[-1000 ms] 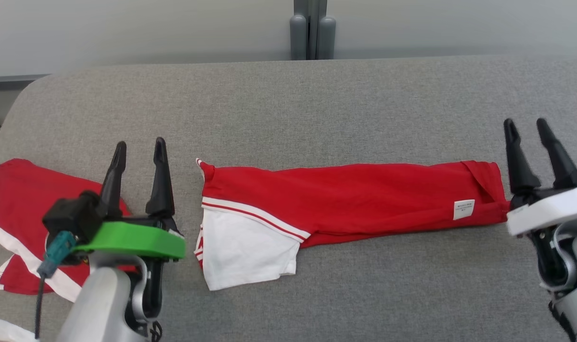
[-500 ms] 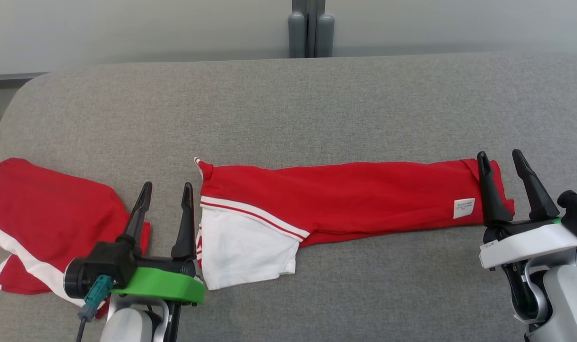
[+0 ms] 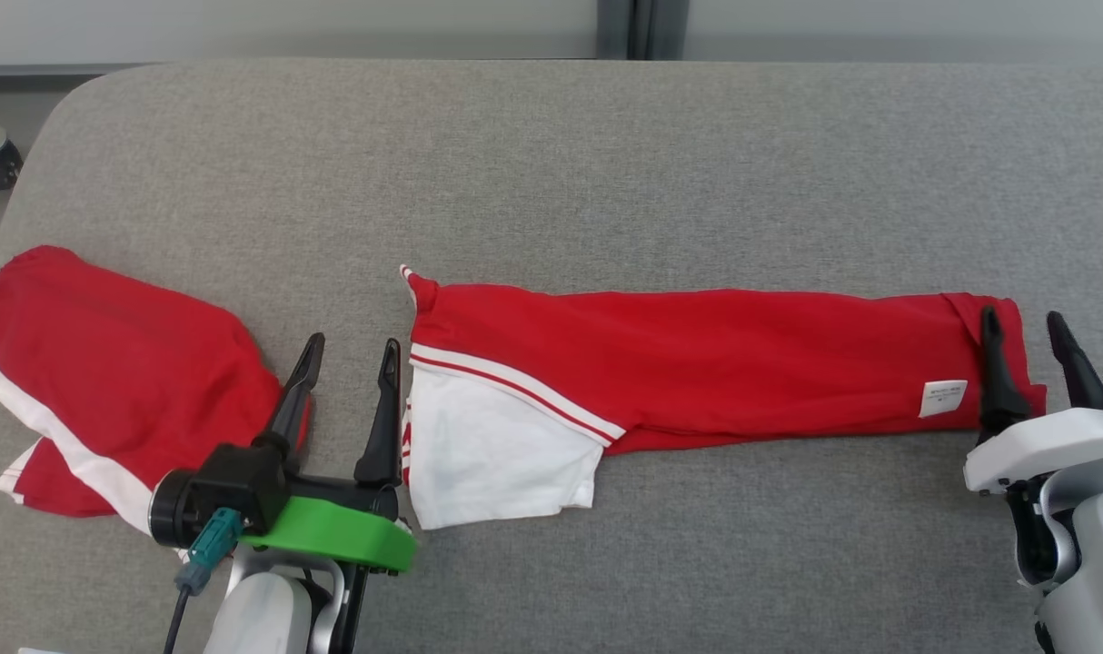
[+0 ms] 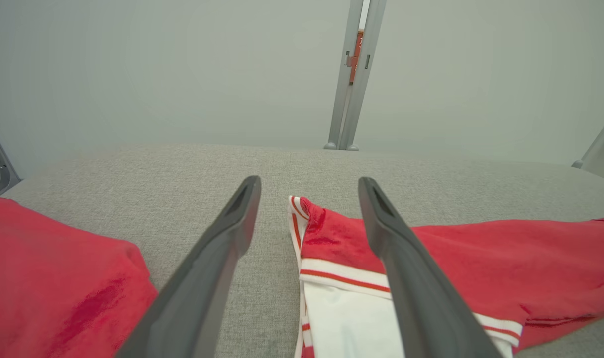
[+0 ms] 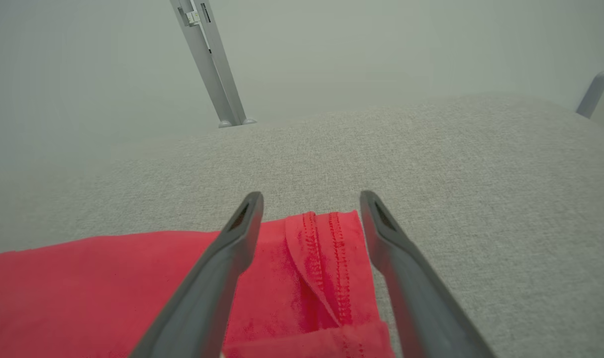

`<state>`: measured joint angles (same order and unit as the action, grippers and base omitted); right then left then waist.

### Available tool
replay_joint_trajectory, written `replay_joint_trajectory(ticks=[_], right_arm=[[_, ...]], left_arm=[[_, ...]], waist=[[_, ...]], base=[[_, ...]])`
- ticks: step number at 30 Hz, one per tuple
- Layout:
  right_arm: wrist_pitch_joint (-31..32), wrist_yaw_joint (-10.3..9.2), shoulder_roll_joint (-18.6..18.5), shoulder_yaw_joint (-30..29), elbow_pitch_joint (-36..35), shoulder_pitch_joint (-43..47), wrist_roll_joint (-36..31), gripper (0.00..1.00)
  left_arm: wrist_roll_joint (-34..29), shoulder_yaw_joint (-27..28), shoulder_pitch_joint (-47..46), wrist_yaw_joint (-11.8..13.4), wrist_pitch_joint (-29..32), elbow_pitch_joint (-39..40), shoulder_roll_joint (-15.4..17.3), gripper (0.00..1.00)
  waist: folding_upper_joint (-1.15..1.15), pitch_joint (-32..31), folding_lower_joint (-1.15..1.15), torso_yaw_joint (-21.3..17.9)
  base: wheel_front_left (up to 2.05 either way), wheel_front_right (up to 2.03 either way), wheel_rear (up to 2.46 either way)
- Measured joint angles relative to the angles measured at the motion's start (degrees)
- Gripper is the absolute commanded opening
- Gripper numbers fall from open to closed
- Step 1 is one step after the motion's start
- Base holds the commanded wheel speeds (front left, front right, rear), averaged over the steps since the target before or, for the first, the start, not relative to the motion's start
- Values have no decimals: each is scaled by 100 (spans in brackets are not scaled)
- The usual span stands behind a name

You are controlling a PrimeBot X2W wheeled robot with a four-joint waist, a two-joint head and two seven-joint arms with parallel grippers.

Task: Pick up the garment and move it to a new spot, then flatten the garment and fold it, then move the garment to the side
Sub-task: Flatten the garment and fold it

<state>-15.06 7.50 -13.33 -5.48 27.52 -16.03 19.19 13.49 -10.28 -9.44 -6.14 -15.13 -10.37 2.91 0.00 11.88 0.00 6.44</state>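
I need to fold the long folded red shirt (image 3: 711, 360), so my right gripper should grab the shirt by its stitched hem end next.
The garment (image 3: 715, 363) is a red shirt with a white sleeve, folded into a long strip across the grey table (image 3: 551, 163). My left gripper (image 3: 352, 345) stands open just off its left end, beside the white sleeve (image 3: 488, 454). In the left wrist view the left gripper (image 4: 309, 181) frames the striped sleeve corner (image 4: 307, 223), with the right finger over the red cloth. My right gripper (image 3: 1022, 316) is open at the strip's right end near the white label (image 3: 942, 398). The right wrist view has the right gripper (image 5: 312, 196) straddling the stitched hem (image 5: 324, 248).
A second red garment with white trim (image 3: 106, 391) lies crumpled at the table's left edge, close to my left arm. A grey post (image 3: 640, 27) stands behind the table. Bare grey cloth stretches behind and in front of the strip.
The camera has tilted and shifted. My left gripper came down and right to the garment's sleeve end. My right gripper dropped nearer, over the hem end. Both stayed open.
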Motion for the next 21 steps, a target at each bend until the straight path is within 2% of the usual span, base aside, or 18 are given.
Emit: replay_joint_trajectory(ticks=[4, 9, 19, 20, 21], right_arm=[[0, -1, 75, -411, 673, -201, -126, 100], [0, 0, 201, -624, 1294, -325, -212, 100], [-16, 0, 314, -622, 1748, -509, -198, 100], [-18, -1, 323, -608, 1790, -540, -180, 95], [-18, 0, 325, -592, 1826, -553, -165, 26]], left_arm=[[13, -26, -29, 1, 0, -42, -1, 100], [23, 0, -68, 1, 0, -67, -1, 100], [37, 52, -82, 7, 0, -80, -1, 100], [37, 52, -82, 7, 0, -80, -1, 100], [37, 51, -83, 7, 0, -80, -1, 100]], waist=[[0, 72, 0, 151], [0, 138, 0, 287], [0, 147, 0, 287], [0, 143, 0, 278], [0, 138, 0, 272]], base=[[0, 0, 0], [0, 0, 0], [0, 0, 0], [0, 0, 0], [0, 0, 0]])
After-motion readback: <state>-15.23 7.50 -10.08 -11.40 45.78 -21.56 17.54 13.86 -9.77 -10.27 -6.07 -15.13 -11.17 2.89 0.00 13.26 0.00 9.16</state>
